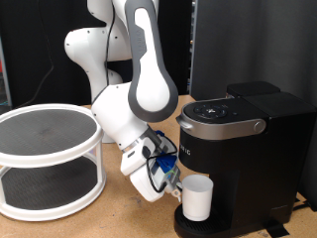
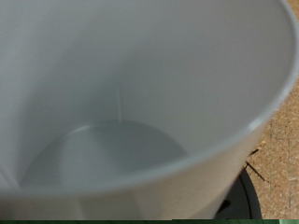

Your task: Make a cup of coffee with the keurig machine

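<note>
The white cup (image 1: 197, 198) rests on the round drip tray under the machine's spout and would stand, so it is now time for my gripper to release it.
The white cup (image 1: 197, 198) stands upright on the round drip tray (image 1: 220, 229) under the spout of the black keurig machine (image 1: 248, 139), whose silver-grey lid handle (image 1: 226, 126) is down. My gripper (image 1: 168, 178) is low at the cup's side towards the exterior view's left, right against it; its pale fingertips show there at the cup's left edge, holding the handle. In the wrist view the cup's empty white inside (image 2: 121, 103) fills nearly the whole picture and no fingers show.
A white two-tier round rack (image 1: 45, 159) stands at the exterior view's left on the wooden table (image 1: 109, 220). A dark panel stands behind the machine. A bit of the black tray (image 2: 245, 198) and table (image 2: 280, 149) show past the cup's rim.
</note>
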You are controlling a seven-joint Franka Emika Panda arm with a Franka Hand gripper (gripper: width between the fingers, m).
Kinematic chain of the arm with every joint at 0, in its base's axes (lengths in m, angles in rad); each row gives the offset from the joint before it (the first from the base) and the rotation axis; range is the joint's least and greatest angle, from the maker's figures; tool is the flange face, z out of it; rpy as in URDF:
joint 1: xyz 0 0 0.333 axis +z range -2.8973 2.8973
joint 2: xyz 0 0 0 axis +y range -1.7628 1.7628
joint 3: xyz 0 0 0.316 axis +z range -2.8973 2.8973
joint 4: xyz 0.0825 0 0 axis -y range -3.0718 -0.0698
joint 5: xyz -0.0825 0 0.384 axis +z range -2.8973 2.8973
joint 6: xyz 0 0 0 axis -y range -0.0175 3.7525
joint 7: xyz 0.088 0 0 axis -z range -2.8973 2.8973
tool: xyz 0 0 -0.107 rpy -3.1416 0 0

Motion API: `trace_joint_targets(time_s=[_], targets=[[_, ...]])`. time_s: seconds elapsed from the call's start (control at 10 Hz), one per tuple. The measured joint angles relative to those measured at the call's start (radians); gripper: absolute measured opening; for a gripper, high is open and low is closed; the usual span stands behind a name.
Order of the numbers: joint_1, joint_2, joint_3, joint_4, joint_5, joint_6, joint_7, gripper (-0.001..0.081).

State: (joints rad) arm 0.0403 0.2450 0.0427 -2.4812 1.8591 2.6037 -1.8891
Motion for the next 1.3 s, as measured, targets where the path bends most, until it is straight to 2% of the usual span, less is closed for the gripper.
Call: trace_joint_targets(time_s=[0.4,0.5,0.6,0.7,0.8,0.9,1.0,1.1,1.3], targets=[[0.000,0.020,0.003,0.011,0.021,-0.001,-0.034,0.0072],[0.000,0.020,0.003,0.009,0.021,-0.003,-0.035,0.0146],[-0.002,0.020,0.003,0.006,0.018,-0.007,-0.035,0.0330],[-0.004,0.019,0.001,0.001,0.010,-0.015,-0.035,0.0330],[-0.007,0.016,-0.002,-0.009,-0.004,-0.017,-0.031,0.0465],[-0.011,0.007,-0.006,-0.025,-0.026,-0.022,-0.020,0.0644],[-0.021,-0.011,-0.010,-0.047,-0.064,-0.043,0.003,0.0644],[-0.033,-0.038,-0.017,-0.073,-0.106,-0.074,0.030,0.0768],[-0.056,-0.109,-0.034,-0.125,-0.186,-0.132,0.087,0.0800]])
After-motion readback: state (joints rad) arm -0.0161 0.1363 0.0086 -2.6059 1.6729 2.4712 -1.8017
